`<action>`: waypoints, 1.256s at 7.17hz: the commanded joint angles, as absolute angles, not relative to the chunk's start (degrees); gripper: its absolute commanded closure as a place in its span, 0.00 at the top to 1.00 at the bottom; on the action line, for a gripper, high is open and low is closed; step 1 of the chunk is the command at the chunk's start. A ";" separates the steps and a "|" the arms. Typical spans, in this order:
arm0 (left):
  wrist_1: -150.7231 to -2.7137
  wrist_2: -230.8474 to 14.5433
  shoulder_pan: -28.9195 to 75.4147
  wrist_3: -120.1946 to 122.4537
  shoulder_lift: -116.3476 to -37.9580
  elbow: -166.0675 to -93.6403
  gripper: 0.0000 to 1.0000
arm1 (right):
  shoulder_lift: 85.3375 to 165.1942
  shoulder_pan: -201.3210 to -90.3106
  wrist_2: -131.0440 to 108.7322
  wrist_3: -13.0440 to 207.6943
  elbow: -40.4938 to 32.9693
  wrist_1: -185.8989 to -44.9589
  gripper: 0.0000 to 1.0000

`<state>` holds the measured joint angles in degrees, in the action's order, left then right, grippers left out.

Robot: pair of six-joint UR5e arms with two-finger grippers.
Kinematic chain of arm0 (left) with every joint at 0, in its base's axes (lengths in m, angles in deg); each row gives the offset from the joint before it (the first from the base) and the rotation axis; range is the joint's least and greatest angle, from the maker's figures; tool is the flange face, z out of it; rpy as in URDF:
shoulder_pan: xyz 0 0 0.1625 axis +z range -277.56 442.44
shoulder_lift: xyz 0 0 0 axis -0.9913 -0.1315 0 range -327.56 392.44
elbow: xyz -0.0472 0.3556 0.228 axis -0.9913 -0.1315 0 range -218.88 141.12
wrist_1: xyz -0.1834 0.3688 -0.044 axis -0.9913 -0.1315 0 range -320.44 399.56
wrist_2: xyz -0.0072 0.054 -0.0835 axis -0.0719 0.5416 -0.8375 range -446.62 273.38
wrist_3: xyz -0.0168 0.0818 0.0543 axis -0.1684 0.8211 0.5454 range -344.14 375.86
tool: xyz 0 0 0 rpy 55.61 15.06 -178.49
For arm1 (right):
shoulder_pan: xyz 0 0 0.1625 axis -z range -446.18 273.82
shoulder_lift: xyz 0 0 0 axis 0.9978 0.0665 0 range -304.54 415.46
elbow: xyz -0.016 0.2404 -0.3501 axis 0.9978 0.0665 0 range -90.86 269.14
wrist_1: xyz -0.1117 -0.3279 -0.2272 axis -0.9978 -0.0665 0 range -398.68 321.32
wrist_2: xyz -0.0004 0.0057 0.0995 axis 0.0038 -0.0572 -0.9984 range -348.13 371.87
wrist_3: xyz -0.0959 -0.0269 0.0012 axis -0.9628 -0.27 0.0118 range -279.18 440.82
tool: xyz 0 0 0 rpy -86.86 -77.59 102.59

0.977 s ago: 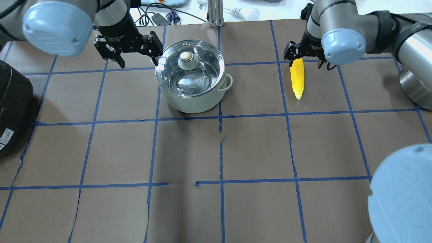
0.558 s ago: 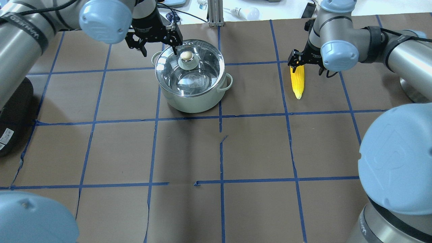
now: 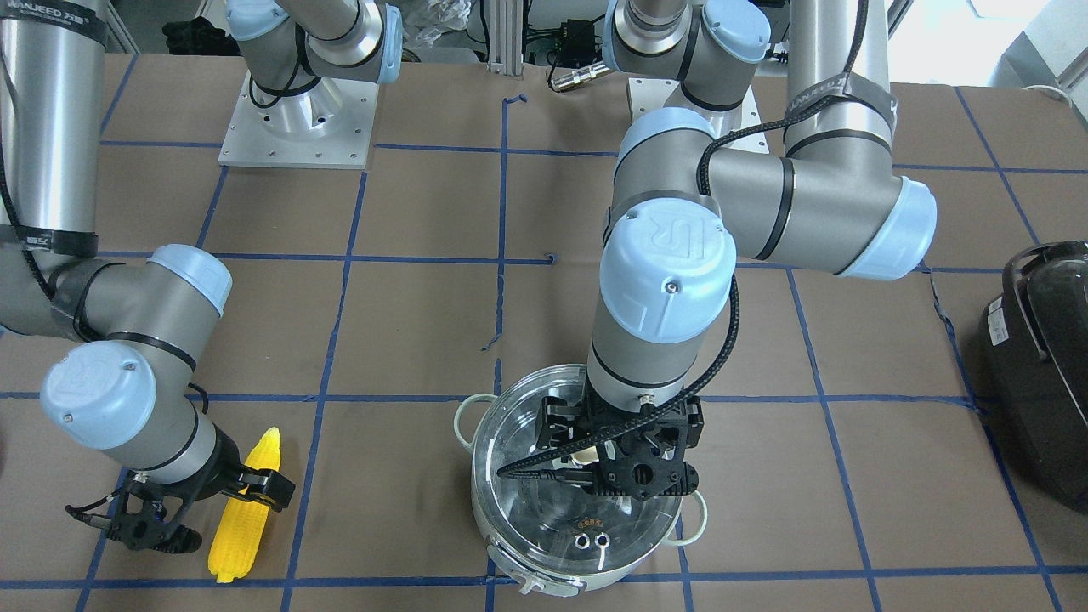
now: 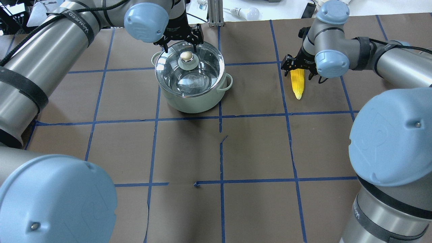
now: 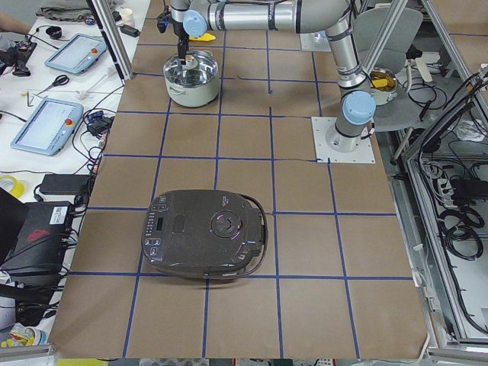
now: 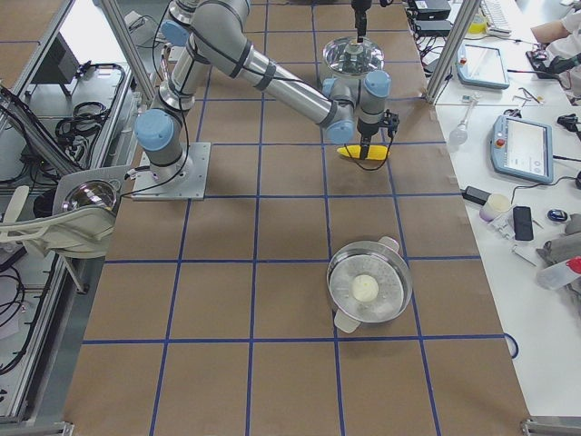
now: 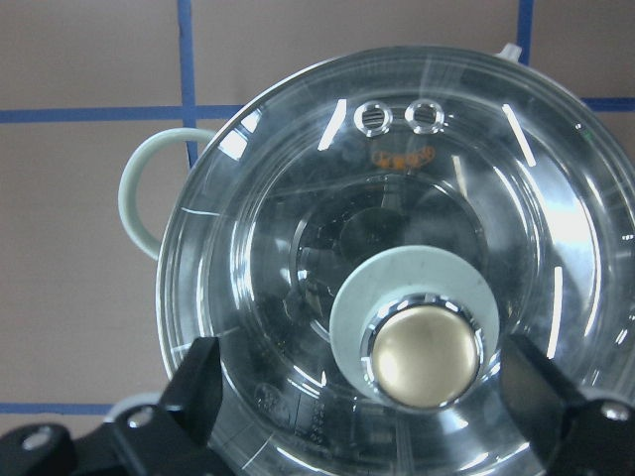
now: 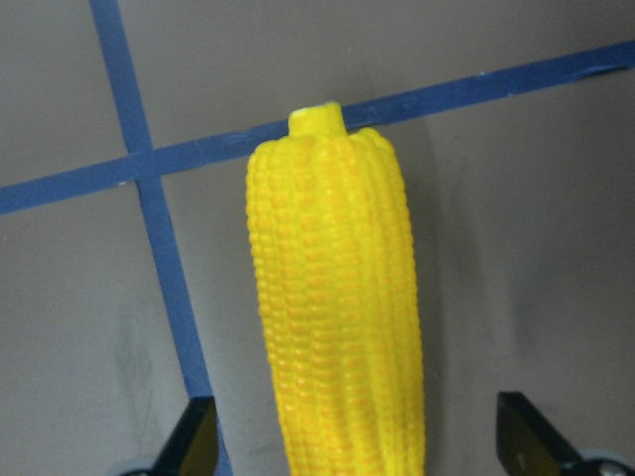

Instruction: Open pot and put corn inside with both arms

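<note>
My left gripper should next grab the glass lid by its narrow beige knob (image 7: 425, 357), because the lid is wider than the open fingers. Then it can open the pot.
The pale pot (image 4: 192, 99) stands at the table's far middle with its glass lid (image 4: 202, 72) on and a beige knob (image 4: 186, 56) on top. My left gripper (image 4: 181, 44) hovers open over the lid's far side. In the left wrist view the knob (image 7: 427, 352) sits between the open fingers (image 7: 198, 392), apart from both. The yellow corn (image 4: 297, 84) lies on the table to the right. My right gripper (image 4: 298, 69) is open and is over its middle. In the right wrist view the corn (image 8: 337, 297) runs between the spread fingertips (image 8: 193, 441).
A large black appliance (image 3: 1037, 374) with a handle sits at the table's end on my left side, also in the exterior left view (image 5: 206, 232). A steel pan (image 6: 368, 291) holding a white lump sits at the end on my right side. Blue tape lines grid the brown table.
My left gripper has moved right, from beside the pot to over its lid and knob. My right gripper has come down over the corn's middle. Pot and corn have not moved.
</note>
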<state>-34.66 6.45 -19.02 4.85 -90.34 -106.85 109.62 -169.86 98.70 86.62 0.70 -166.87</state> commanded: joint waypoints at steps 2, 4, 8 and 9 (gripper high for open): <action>-34.27 5.32 -19.07 4.79 -91.40 -106.91 1.00 | 108.28 -169.68 98.26 86.71 1.16 -170.96 0.60; -35.14 4.70 -19.16 4.70 -91.22 -106.91 0.93 | 108.54 -169.59 98.44 86.01 2.39 -170.78 0.00; -35.15 4.61 -19.51 4.61 -89.99 -108.67 0.23 | 112.92 -171.08 98.26 85.83 9.41 -163.70 0.00; -35.06 4.61 -19.51 4.61 -89.56 -108.41 0.07 | 113.46 -172.91 98.61 85.92 11.69 -160.88 0.00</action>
